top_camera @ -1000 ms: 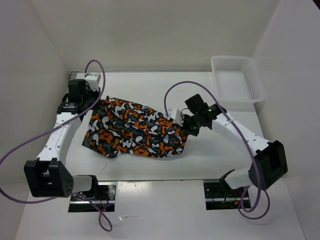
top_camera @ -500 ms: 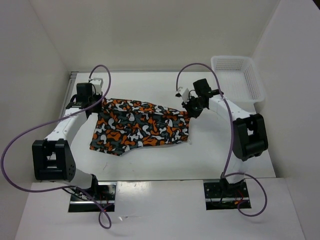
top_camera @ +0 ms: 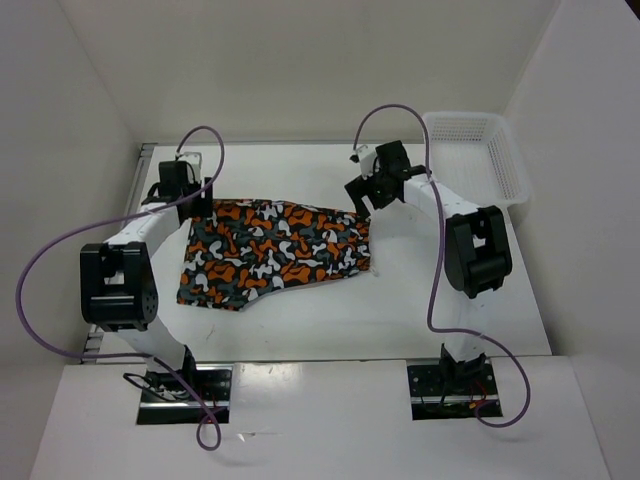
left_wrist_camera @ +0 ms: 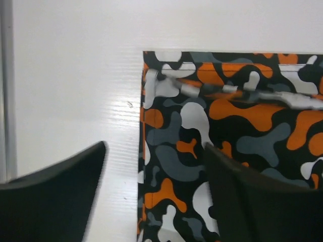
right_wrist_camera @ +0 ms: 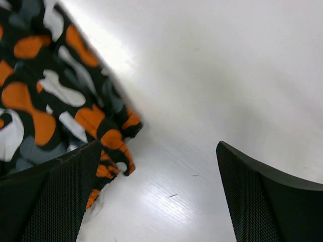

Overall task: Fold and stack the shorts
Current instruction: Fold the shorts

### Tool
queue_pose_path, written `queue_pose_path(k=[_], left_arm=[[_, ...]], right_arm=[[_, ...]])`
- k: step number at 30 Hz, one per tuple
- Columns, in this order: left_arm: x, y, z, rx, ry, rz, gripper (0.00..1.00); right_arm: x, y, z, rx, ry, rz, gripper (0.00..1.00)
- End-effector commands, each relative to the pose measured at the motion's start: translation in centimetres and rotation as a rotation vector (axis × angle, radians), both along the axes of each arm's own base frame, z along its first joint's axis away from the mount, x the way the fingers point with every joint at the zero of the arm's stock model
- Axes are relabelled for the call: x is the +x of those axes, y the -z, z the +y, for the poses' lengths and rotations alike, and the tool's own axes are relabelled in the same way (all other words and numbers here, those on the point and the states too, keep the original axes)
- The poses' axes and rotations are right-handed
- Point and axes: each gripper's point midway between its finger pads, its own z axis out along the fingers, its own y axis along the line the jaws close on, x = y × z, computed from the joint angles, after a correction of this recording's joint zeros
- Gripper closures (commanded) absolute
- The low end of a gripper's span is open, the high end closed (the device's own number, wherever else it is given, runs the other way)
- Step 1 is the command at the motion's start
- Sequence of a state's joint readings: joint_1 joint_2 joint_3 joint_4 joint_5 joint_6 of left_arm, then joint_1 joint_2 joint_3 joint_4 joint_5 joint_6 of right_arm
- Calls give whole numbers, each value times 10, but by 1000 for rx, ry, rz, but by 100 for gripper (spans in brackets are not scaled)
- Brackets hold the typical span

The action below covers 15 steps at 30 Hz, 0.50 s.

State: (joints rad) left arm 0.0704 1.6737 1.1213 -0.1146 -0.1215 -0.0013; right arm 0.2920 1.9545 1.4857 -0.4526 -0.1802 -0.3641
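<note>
The right gripper should fold the end of the shorts with the gathered waistband corner over the rest of them, so next it should grab the shorts (top_camera: 272, 250) by that corner.
The shorts (top_camera: 272, 250), camouflage-patterned in orange, black, grey and white, lie spread flat in the middle of the table. My left gripper (top_camera: 196, 198) hangs open over their far left corner. In the left wrist view the shorts (left_wrist_camera: 227, 116) have a straight edge that runs between the open left gripper (left_wrist_camera: 155, 147), with nothing gripped. My right gripper (top_camera: 361, 193) stands open just beyond the far right corner. In the right wrist view that corner of the shorts (right_wrist_camera: 50, 96) lies by the left finger of the open right gripper (right_wrist_camera: 157, 146), over bare table.
A white mesh basket (top_camera: 476, 156) stands at the far right of the white table (top_camera: 300, 325). Purple cables arc above both arms. White walls close in the table on three sides.
Both grippers opened and let go of the shorts, which were carried toward the far side and now lie flatter. Both arms stretched further back.
</note>
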Motion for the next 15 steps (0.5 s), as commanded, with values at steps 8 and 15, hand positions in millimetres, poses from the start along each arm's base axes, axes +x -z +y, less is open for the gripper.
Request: queue_pose_path(k=[8, 15], left_arm=[[-63, -15, -4, -3, -2, 166, 1], [-142, 42, -19, -45, 33, 368, 1]], right_arm=[[-31, -68, -11, 244, 250, 102, 1], [-151, -13, 12, 480, 469, 586, 1]])
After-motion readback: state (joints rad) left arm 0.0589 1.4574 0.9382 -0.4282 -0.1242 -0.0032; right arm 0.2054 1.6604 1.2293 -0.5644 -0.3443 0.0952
